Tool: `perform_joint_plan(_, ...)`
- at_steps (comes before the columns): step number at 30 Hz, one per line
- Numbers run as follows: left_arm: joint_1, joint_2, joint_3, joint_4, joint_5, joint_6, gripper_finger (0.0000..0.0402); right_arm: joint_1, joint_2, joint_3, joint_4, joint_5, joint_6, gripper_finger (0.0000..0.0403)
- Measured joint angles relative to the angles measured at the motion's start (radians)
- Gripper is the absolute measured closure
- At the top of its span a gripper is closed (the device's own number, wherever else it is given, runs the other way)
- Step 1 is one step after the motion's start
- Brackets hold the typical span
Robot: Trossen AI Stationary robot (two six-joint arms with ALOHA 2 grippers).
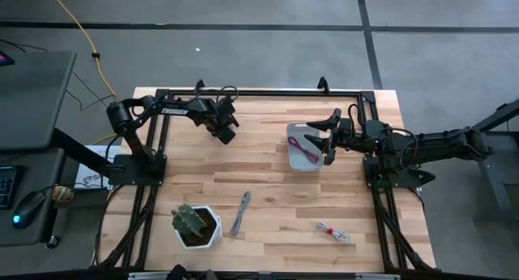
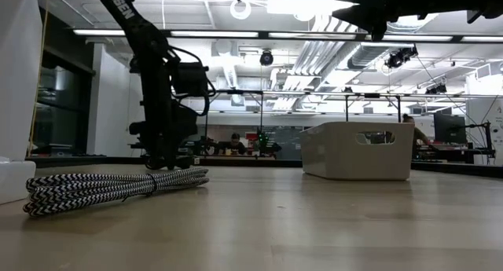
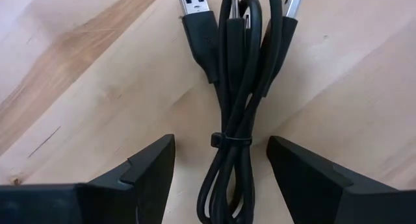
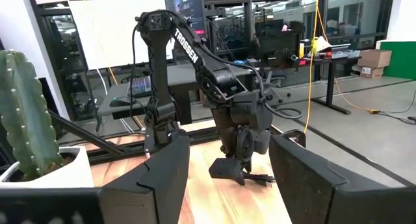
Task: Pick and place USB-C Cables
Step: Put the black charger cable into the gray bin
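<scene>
My left gripper is ready to close. Closing now would hold the tie [image 3: 231,140]. Both fingertips reach down to the wood on either side of it.
The black USB-C cable [image 3: 237,87] lies bundled on the wood, tied at its middle, plugs pointing away from my left gripper [image 3: 221,156]. That gripper is open and low over the table [image 1: 224,131], one finger on each side of the bundle without touching it. The dark red cable [image 1: 304,148] lies inside the pale tray [image 1: 293,160]. My right gripper [image 1: 328,142] is open and hovers above the tray's right side. The grey cable [image 1: 241,213] and the whitish-and-red cable [image 1: 332,231] lie on the near part of the table.
A potted cactus in a white pot [image 1: 196,225] stands near the table's near-left corner, beside the grey cable [image 2: 110,188]. The tray [image 2: 357,149] sits right of centre. Bare wood lies between the left gripper and the tray. A yellow cord [image 1: 81,36] runs over the floor beyond.
</scene>
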Motion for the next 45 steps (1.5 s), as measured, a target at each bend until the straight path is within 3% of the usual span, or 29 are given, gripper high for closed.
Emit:
perform_joint_plan(21,-0.001,-0.002,-0.002,0.003,0.001,0.006,0.0175,0.0,0.0,0.0,0.0,0.0,0.007,0.0199)
perform_joint_plan(28,0.0,-0.001,-0.003,0.007,0.009,-0.003,0.0233,0.0,0.0,0.0,0.0,0.0,0.005,0.0199)
perform_joint_plan(41,0.0,-0.001,-0.002,0.007,0.012,-0.012,0.0386,0.0,0.029,0.002,-0.001,0.0,0.005,0.0199)
perform_joint_plan(45,0.0,-0.001,-0.003,0.006,0.011,-0.012,0.0392,0.0,0.031,0.002,0.001,0.0,0.005,0.0199)
